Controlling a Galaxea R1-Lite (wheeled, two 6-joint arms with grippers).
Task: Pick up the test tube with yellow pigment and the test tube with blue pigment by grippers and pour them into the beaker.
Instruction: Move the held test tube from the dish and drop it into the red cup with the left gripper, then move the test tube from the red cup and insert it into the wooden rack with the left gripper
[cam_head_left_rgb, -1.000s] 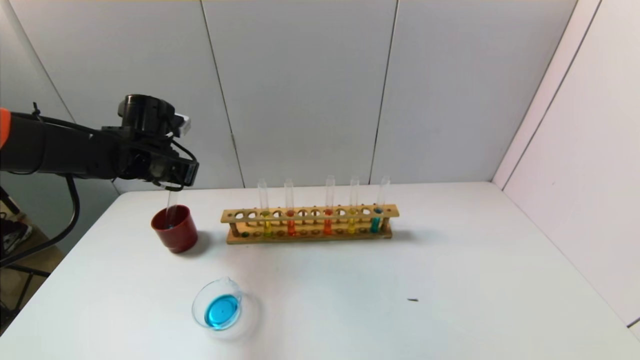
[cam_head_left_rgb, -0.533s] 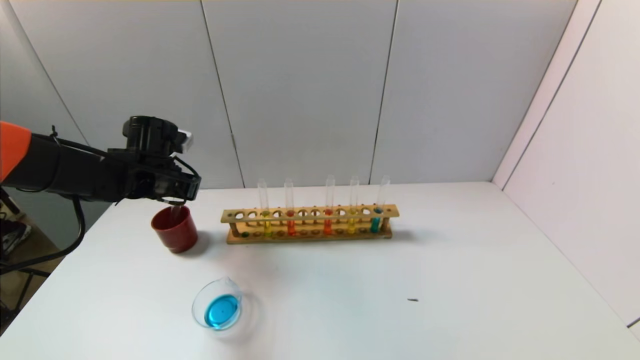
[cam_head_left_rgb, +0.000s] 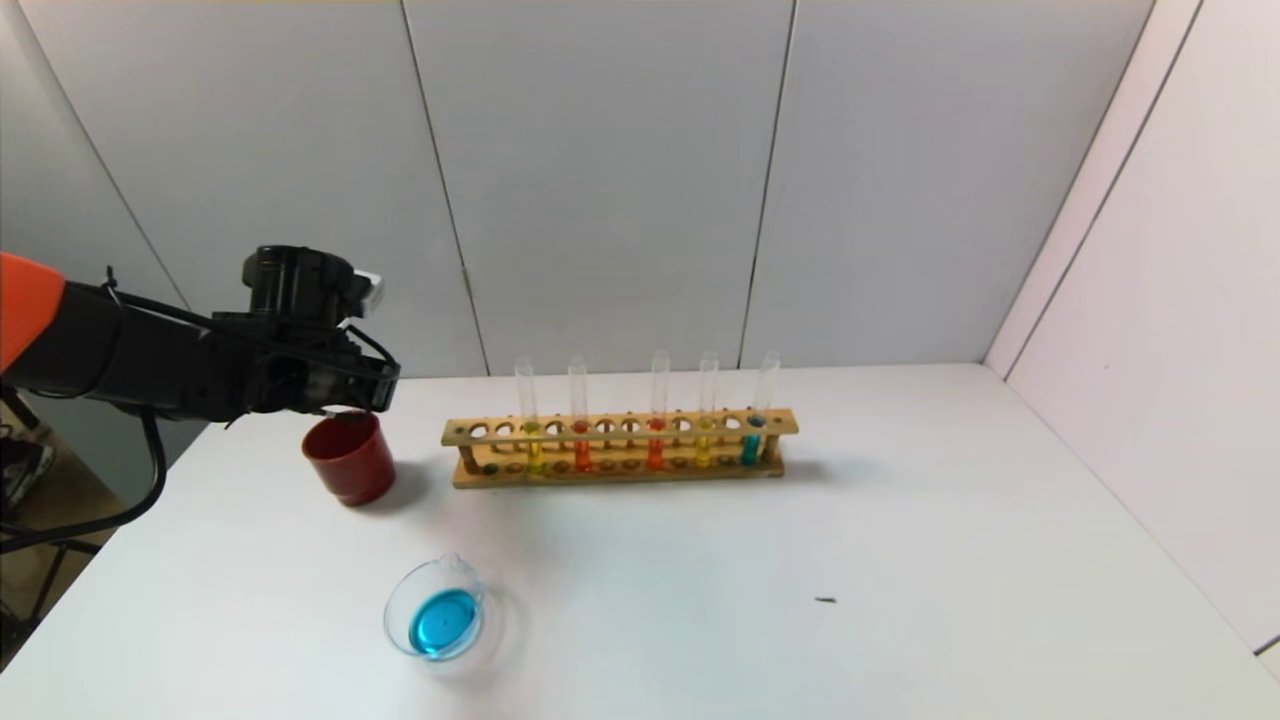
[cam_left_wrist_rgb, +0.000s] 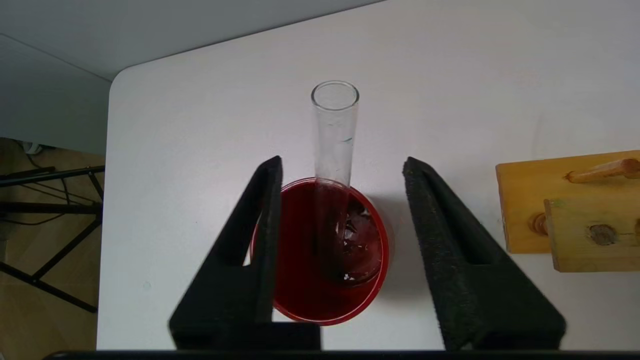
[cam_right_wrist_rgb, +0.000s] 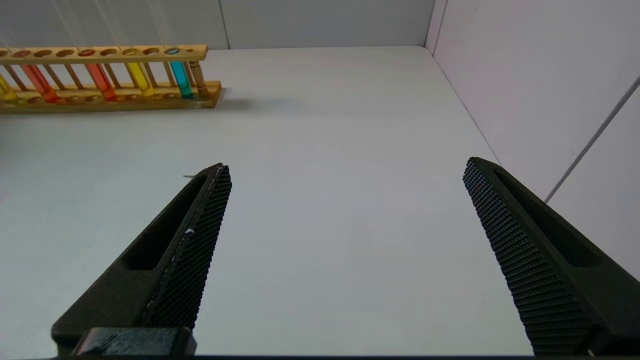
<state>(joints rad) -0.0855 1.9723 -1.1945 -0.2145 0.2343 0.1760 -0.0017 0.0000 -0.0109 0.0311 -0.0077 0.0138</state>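
Note:
I will next use my left gripper to grab the yellow test tube by its clear neck (cam_head_left_rgb: 525, 383), so the test tube's opening stays free to pour into the beaker (cam_head_left_rgb: 437, 620).
My left gripper (cam_head_left_rgb: 348, 408) hangs open just over the dark-red cup (cam_head_left_rgb: 350, 462). In the left wrist view its fingers (cam_left_wrist_rgb: 270, 200) stand wide on either side of an empty clear tube (cam_left_wrist_rgb: 334, 135) that leans in the cup (cam_left_wrist_rgb: 300, 295), touching neither finger. A tube with teal-blue liquid stands at the rack's right end; the beaker (cam_head_left_rgb: 437, 620) holds blue liquid. Two yellow tubes (cam_head_left_rgb: 534, 455) (cam_head_left_rgb: 703, 450) stand in the wooden rack (cam_head_left_rgb: 615, 470). My right gripper (cam_right_wrist_rgb: 346, 164) is open and empty over bare table, out of the head view.
The rack also holds two orange-red tubes (cam_head_left_rgb: 582, 455). A small dark speck (cam_head_left_rgb: 825, 600) lies on the white table. Walls close the back and right; the table's left edge is by the cup.
My left gripper came down over the red cup with the empty tube, lowered it into the cup and opened. The beaker and the rack have not moved.

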